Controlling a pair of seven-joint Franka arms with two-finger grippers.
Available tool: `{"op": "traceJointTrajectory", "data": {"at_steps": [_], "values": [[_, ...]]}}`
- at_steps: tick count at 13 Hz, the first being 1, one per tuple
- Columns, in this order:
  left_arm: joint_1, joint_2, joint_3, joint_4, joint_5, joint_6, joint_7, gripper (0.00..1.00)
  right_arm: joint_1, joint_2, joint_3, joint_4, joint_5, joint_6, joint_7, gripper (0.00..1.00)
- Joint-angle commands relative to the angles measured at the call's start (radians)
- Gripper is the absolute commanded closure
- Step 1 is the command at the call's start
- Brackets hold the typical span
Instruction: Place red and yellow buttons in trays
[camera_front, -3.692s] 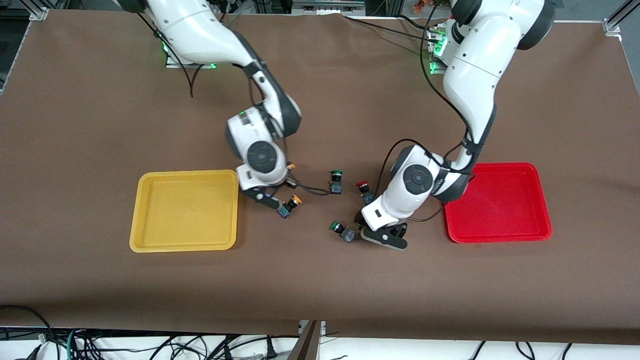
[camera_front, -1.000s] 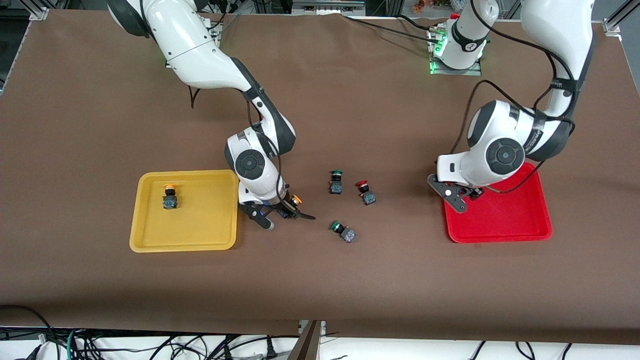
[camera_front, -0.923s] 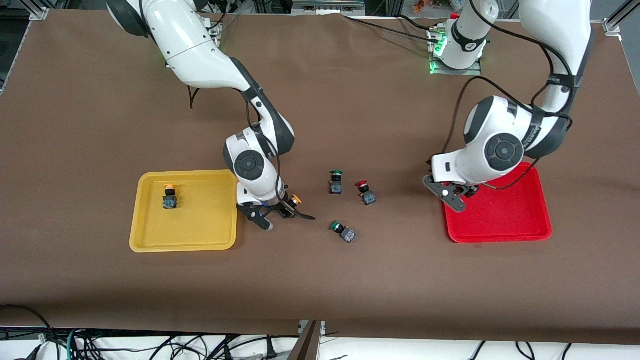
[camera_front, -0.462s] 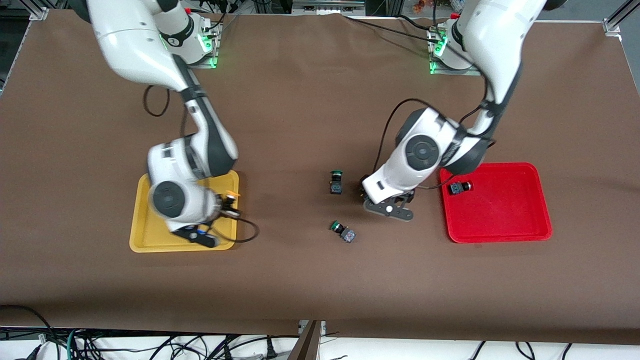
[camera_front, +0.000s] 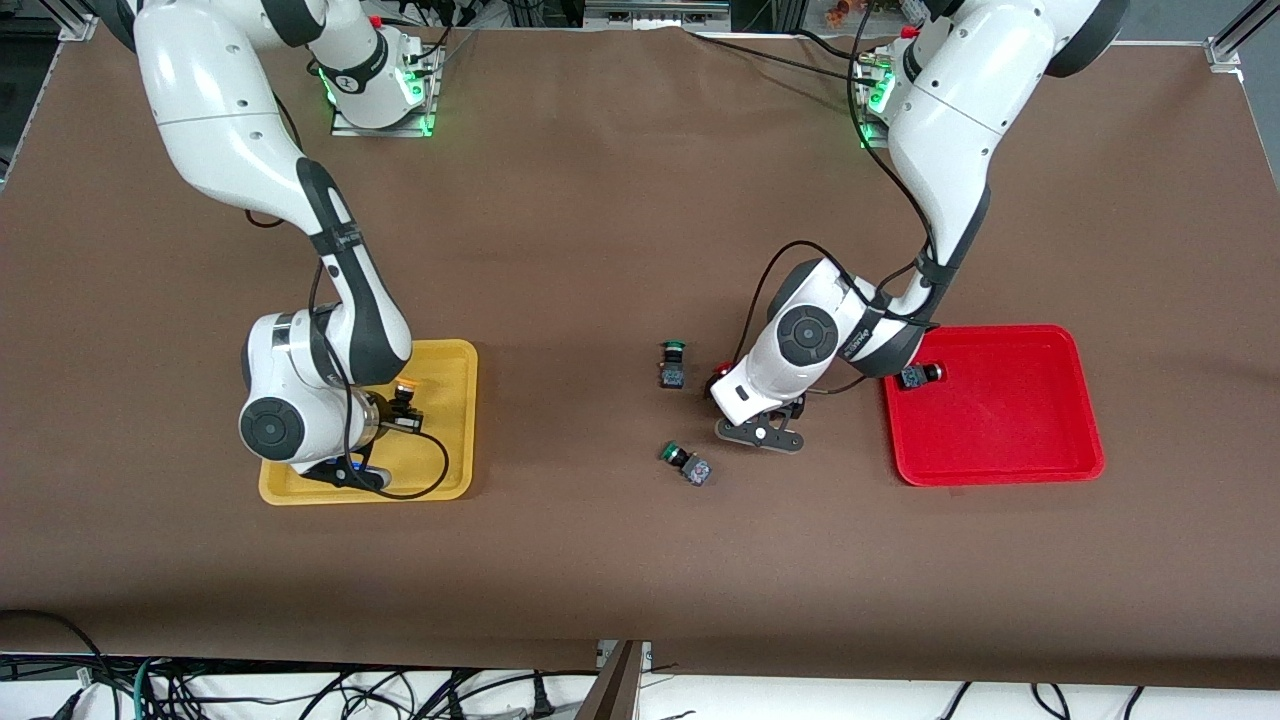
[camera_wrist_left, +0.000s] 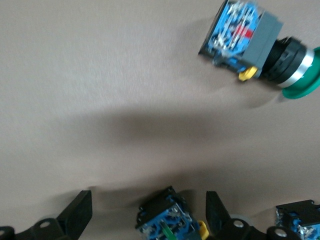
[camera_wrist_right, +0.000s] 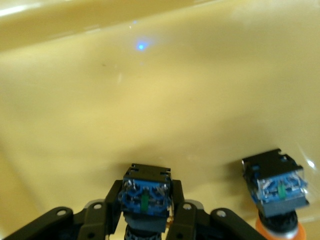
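Observation:
My left gripper will grab the red button by its blue base (camera_wrist_left: 165, 220) next. Then it can place the red button in the red tray.
My right gripper (camera_front: 400, 408) is over the yellow tray (camera_front: 452, 358), shut on a yellow button (camera_wrist_right: 146, 192) by its blue base; its orange cap (camera_front: 405, 384) shows. A second yellow button (camera_wrist_right: 277, 189) lies in that tray beside it. My left gripper (camera_front: 745, 410) is open and low over the table between the trays. A button's blue base (camera_wrist_left: 165, 220) sits between its fingers (camera_wrist_left: 80, 215). A red cap (camera_front: 718, 372) peeks out beside the hand. Another red button (camera_front: 918, 376) lies in the red tray (camera_front: 1000, 472).
Two green-capped buttons lie on the brown table near my left gripper: one (camera_front: 672, 365) toward the right arm's end, one (camera_front: 686, 464) nearer the front camera. A cable loops from my right wrist over the yellow tray's front rim (camera_front: 440, 465).
My right gripper lifted the yellow button off the table and carried it over the yellow tray. My left gripper left a red button in the red tray and came down around the other one.

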Motion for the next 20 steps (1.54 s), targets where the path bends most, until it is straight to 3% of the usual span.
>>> {"op": "traceJointTrajectory", "data": {"at_steps": [1, 3, 4, 5, 6, 7, 10, 12, 14, 15, 17, 20], "values": [[-0.032, -0.037, 0.001, -0.03, 0.011, -0.001, -0.143, 0.0, -0.01, -0.083, 0.01, -0.004, -0.002, -0.036, -0.038, 0.0], [-0.036, -0.037, 0.001, -0.033, 0.011, -0.009, -0.155, 0.0, -0.012, -0.126, 0.008, 0.065, -0.011, -0.149, -0.043, 0.0], [-0.036, -0.037, 0.001, -0.037, 0.015, -0.009, -0.147, 0.16, -0.015, -0.144, 0.005, 0.115, -0.011, -0.22, -0.059, 0.0], [-0.036, -0.038, 0.001, -0.039, 0.017, -0.011, -0.141, 0.56, -0.028, -0.167, 0.001, 0.16, -0.01, -0.304, -0.11, 0.0], [-0.039, -0.047, 0.001, -0.041, 0.017, -0.012, -0.139, 0.84, -0.047, -0.193, 0.001, 0.204, -0.01, -0.376, -0.171, 0.0], [-0.041, -0.053, 0.001, -0.039, 0.023, -0.03, -0.139, 0.96, -0.067, -0.215, 0.002, 0.246, -0.008, -0.433, -0.22, 0.0], [-0.018, -0.159, 0.007, -0.03, 0.025, -0.235, 0.028, 1.0, -0.07, -0.302, 0.001, 0.272, -0.007, -0.547, -0.228, 0.0], [0.071, -0.24, 0.004, -0.018, 0.023, -0.429, 0.296, 1.0, -0.072, -0.368, 0.001, 0.272, -0.008, -0.619, -0.224, 0.0], [0.185, -0.286, 0.002, -0.016, 0.015, -0.524, 0.658, 1.0, -0.076, -0.437, 0.008, 0.269, -0.013, -0.676, -0.21, 0.0], [0.254, -0.302, 0.002, -0.014, 0.014, -0.558, 0.856, 1.0, -0.078, -0.488, 0.01, 0.253, -0.017, -0.677, -0.198, 0.0], [0.388, -0.297, 0.001, -0.019, 0.005, -0.567, 1.209, 1.0, -0.084, -0.613, 0.016, 0.107, -0.037, -0.647, -0.197, 0.0], [0.425, -0.264, 0.007, -0.047, 0.073, -0.532, 1.408, 1.0, -0.142, -0.741, 0.04, 0.045, -0.056, -0.644, -0.21, 0.0]]}}
